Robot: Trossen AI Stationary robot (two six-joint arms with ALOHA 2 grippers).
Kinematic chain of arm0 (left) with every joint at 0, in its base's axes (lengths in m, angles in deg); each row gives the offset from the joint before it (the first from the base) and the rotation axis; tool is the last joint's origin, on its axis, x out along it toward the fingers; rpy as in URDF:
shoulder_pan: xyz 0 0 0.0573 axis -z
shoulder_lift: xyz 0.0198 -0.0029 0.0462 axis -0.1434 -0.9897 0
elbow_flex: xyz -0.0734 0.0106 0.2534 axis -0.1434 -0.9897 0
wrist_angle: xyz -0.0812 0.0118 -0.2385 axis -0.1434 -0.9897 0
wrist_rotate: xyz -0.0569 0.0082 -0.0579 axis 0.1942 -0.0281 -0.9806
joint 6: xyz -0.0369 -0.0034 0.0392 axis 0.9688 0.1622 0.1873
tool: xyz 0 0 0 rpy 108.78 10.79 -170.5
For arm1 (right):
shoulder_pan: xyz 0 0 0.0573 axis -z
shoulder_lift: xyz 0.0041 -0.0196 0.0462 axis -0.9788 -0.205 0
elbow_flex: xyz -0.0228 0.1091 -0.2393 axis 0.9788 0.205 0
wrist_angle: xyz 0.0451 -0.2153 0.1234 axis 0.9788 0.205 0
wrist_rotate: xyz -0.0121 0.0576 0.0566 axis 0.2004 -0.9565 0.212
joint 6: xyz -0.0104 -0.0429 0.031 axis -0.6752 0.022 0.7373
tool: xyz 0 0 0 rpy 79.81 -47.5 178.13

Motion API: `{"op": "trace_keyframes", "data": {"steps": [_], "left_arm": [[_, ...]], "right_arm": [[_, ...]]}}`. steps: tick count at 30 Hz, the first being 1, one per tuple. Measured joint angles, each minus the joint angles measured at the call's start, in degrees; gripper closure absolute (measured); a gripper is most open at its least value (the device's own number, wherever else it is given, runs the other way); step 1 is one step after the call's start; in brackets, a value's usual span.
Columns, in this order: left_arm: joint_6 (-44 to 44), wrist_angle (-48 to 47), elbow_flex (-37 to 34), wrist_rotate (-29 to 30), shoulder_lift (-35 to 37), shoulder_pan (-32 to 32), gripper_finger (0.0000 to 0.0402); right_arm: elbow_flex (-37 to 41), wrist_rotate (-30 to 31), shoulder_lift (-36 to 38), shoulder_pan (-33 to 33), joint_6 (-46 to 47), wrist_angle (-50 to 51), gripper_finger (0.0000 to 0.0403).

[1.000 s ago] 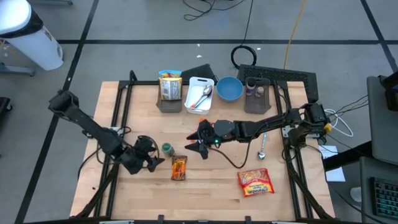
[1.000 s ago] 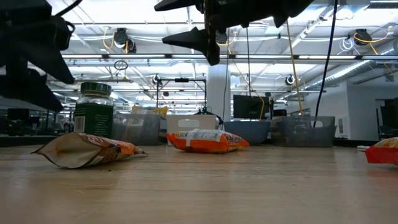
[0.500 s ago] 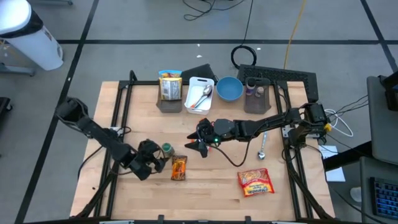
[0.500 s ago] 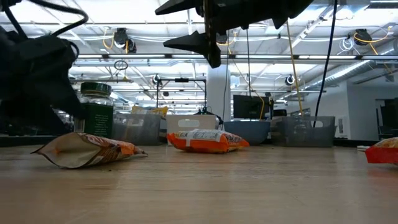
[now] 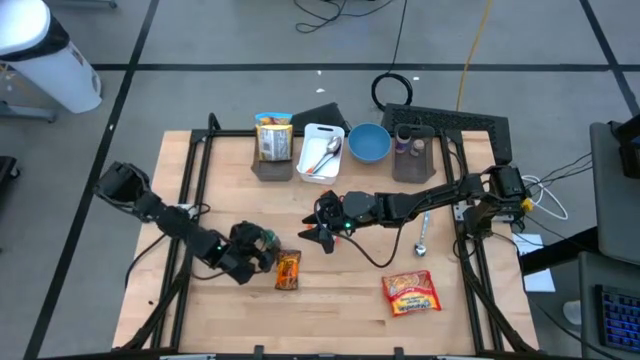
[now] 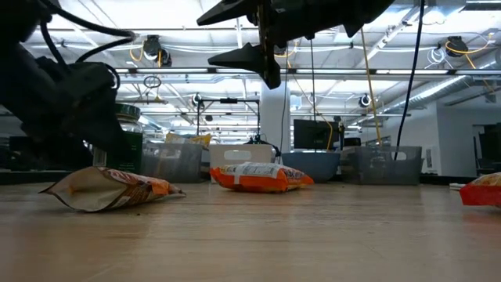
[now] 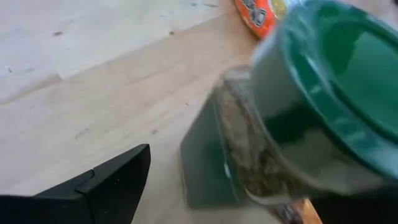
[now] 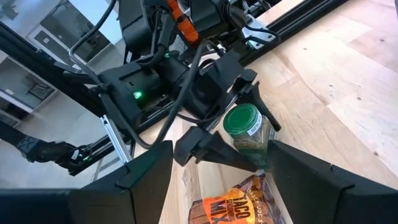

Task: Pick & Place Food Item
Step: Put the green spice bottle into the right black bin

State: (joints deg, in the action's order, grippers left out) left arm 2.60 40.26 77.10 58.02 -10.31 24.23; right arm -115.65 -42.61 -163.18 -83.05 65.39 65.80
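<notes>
This food item needs to be picked and placed. My left gripper will next grab the glass jar (image 7: 292, 124) by its body just under the green lid (image 7: 249, 143).
A glass jar with a green lid (image 5: 268, 238) stands upright on the wooden table, left of centre. My left gripper (image 5: 262, 247) is open and low at the jar. One finger (image 8: 208, 146) and the other finger (image 8: 268, 118) stand on either side of it; no touch shows. The left wrist view has the jar (image 7: 292, 124) close up beside one finger (image 7: 112, 183). An orange snack bag (image 5: 287, 270) lies flat just right of the jar. My right gripper (image 5: 318, 232) hangs open above the table's middle, its fingers (image 6: 243, 55) high over the board.
A red and yellow packet (image 5: 410, 293) lies near the front right and a spoon (image 5: 422, 236) to its far side. Along the far edge stand a bin with a bag (image 5: 273, 142), a white tray (image 5: 322, 150), a blue bowl (image 5: 369, 143) and a grey bin (image 5: 413, 150).
My left gripper has sunk toward the table and moved toward the table's right edge, up to the jar, so that its open fingers now stand around it. The jar and the orange bag have stayed in place.
</notes>
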Motion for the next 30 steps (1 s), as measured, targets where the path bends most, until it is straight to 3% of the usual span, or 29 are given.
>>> {"op": "trace_keyframes", "data": {"steps": [25,30], "left_arm": [[-3.65,3.12,0.0,-4.6,-0.01,-5.06,0.0006],[-4.23,3.0,0.0,-4.63,-0.01,-5.46,0.005]], "right_arm": [[0.0,-0.04,0.0,0.02,-1.57,0.26,0.0149],[0.0,-0.18,0.0,0.02,-1.57,0.3,0.0149]]}}
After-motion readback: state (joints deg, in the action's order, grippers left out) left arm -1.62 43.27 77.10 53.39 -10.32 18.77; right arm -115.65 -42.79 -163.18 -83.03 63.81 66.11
